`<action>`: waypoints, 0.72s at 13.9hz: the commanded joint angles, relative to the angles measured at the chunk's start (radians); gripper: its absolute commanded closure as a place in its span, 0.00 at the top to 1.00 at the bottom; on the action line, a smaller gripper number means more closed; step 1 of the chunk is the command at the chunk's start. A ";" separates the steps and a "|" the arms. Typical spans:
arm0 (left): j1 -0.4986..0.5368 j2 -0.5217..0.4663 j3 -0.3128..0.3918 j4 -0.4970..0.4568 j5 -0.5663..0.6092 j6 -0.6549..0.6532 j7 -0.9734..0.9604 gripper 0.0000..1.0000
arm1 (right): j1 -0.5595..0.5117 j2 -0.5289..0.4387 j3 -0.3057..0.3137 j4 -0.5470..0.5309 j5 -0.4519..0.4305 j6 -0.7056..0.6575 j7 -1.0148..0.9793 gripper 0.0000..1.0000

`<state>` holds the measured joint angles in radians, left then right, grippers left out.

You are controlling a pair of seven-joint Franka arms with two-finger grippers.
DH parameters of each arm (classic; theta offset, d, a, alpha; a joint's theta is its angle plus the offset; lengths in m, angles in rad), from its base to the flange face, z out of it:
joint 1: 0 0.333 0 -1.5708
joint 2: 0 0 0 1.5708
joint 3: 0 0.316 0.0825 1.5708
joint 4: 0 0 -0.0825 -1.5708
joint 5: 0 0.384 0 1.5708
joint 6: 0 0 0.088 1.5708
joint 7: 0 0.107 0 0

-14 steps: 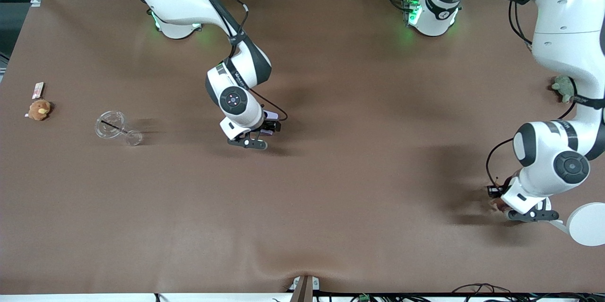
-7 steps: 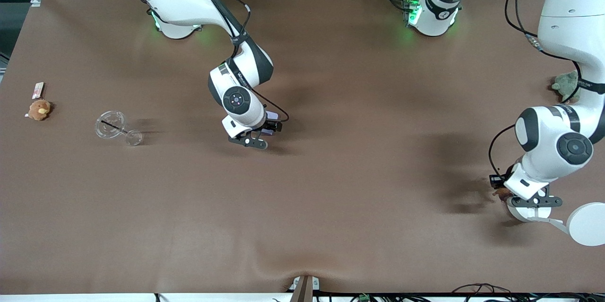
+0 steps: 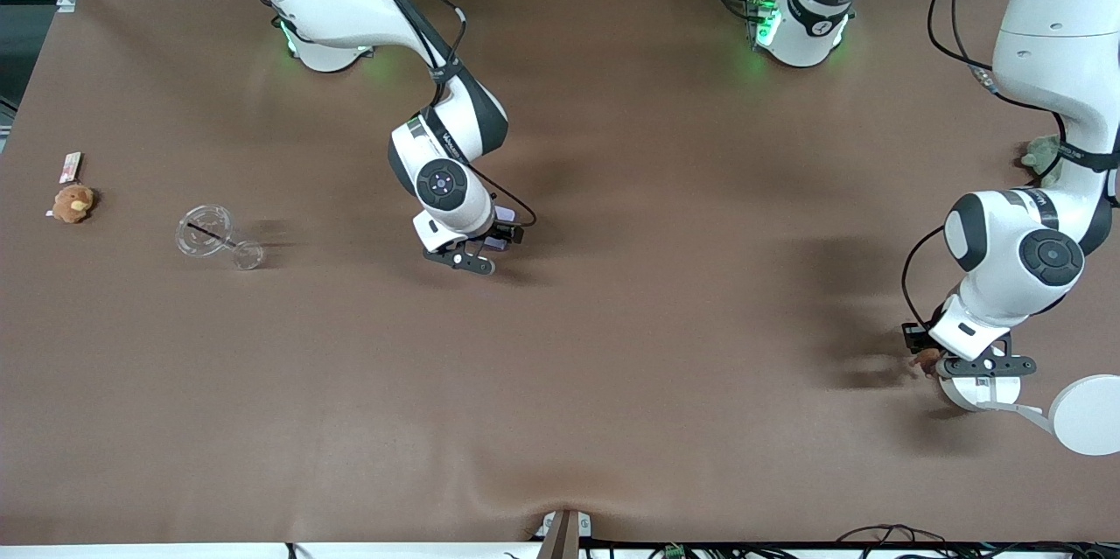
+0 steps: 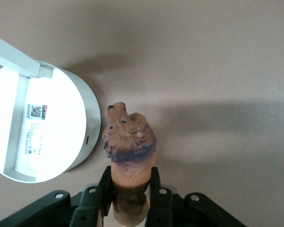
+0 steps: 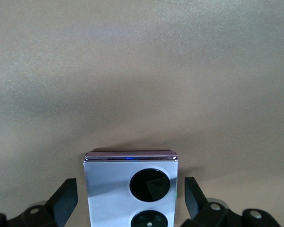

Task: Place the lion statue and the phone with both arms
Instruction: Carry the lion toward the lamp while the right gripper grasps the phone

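Observation:
The lion statue (image 3: 926,359) (image 4: 129,142) is low over the table beside the white stand and would lie in place, so my left gripper is ready to release it.
The lion statue (image 4: 129,142), a tiny reddish-brown figurine, is clamped by its body between the fingers of my left gripper (image 4: 131,182). In the front view the left gripper (image 3: 943,361) holds the lion (image 3: 923,359) just above the table, beside a white round stand, near the left arm's end. The lavender phone (image 5: 113,189) with two black camera circles sits between the spread fingers of my right gripper (image 5: 129,198), with a gap on each side. In the front view the right gripper (image 3: 499,237) is low at mid-table, around the phone (image 3: 504,214).
A white round stand (image 3: 978,391) (image 4: 38,132) with an arm to a second white disc (image 3: 1085,415) lies beside the lion. A green plush (image 3: 1041,157) sits at the left arm's end. At the right arm's end are a tan plush (image 3: 72,202), a small card (image 3: 70,165) and clear glassware (image 3: 210,231).
My left gripper has shifted toward the back with the lion, uncovering more of the white round stand. My right gripper has barely moved.

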<state>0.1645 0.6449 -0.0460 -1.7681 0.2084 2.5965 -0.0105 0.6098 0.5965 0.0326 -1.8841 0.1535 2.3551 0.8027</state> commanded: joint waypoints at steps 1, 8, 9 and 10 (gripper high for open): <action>0.009 -0.008 -0.008 -0.019 0.008 0.023 -0.006 0.06 | 0.018 0.008 -0.008 -0.010 0.012 0.026 0.016 1.00; 0.007 -0.010 -0.008 -0.021 0.008 0.023 -0.002 1.00 | 0.016 0.006 -0.008 -0.010 0.011 0.018 0.013 0.56; 0.009 -0.010 -0.009 -0.021 0.008 0.023 -0.002 1.00 | 0.015 0.003 -0.008 -0.009 0.011 0.013 0.015 0.33; 0.007 -0.011 -0.009 -0.021 0.008 0.023 -0.003 1.00 | 0.011 -0.001 -0.008 -0.009 0.011 0.009 0.015 0.15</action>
<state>0.1645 0.6452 -0.0473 -1.7719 0.2084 2.5987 -0.0105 0.6137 0.6088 0.0323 -1.8833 0.1536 2.3667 0.8069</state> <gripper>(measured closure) 0.101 0.172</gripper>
